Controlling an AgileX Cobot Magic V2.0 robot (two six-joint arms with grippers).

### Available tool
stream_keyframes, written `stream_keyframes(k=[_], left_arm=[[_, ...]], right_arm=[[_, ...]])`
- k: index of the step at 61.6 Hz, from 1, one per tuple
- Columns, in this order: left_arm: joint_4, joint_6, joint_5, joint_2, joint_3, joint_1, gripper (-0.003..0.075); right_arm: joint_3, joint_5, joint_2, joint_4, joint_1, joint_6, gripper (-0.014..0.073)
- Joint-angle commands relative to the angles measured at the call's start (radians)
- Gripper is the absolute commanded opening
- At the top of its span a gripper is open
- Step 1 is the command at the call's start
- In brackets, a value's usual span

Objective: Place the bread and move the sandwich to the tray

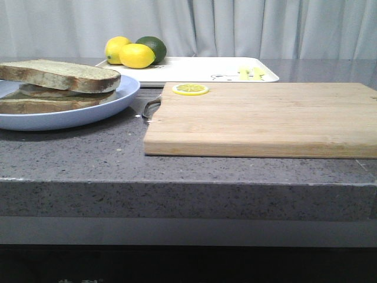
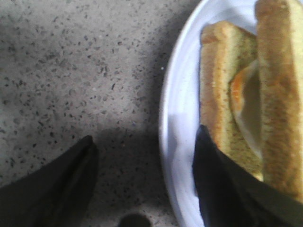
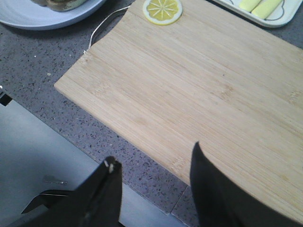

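My left gripper is ready to close on the plate's rim. Its fingers reach down around the plate's rim [image 2: 177, 118] beside the lower slice [image 2: 211, 78] in the left wrist view.
The sandwich [image 1: 53, 97] lies on the light blue plate [image 1: 88, 112] at the left of the counter. The thick bread [image 1: 59, 75] rests on top of it, over a fried egg [image 2: 246, 104] and a lower slice. My left gripper [image 2: 145, 135] is open and straddles the plate's rim [image 2: 177, 118]. One finger is over the plate beside the lower slice, the other over bare counter. The white tray [image 1: 200, 68] stands at the back. My right gripper [image 3: 154, 153] is open and empty over the counter's front edge. Neither gripper shows in the front view.
A wooden cutting board [image 1: 265, 118] fills the middle and right, with a lemon slice [image 1: 190, 89] at its far left corner and a wire handle [image 1: 150, 107] on its left side. Two lemons [image 1: 136, 55] and a lime [image 1: 154, 46] sit on the tray's left end.
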Motion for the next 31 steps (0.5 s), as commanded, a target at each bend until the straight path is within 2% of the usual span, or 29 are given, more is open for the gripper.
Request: stream_keyframes(k=[1, 6, 20, 31], left_arm=[[-0.056, 0.005, -0.01, -0.021, -0.032, -0.001, 0.0416], [-0.056, 0.005, -0.004, -0.011, -0.033, -0.001, 0.0363], [-0.092, 0.005, -0.004, -0.009, -0.035, -0.001, 0.0134], [-0.113, 0.005, 0.001, -0.013, -0.035, -0.001, 0.0008]], right_arm=[[-0.024, -0.064, -0.014, -0.008, -0.004, 0.0, 0.0359], [-0.024, -0.064, -0.014, -0.008, -0.004, 0.0, 0.0359], [-0.024, -0.064, -0.014, -0.008, -0.004, 0.0, 0.0359], [-0.024, -0.064, -0.014, -0.008, -0.004, 0.0, 0.0359]])
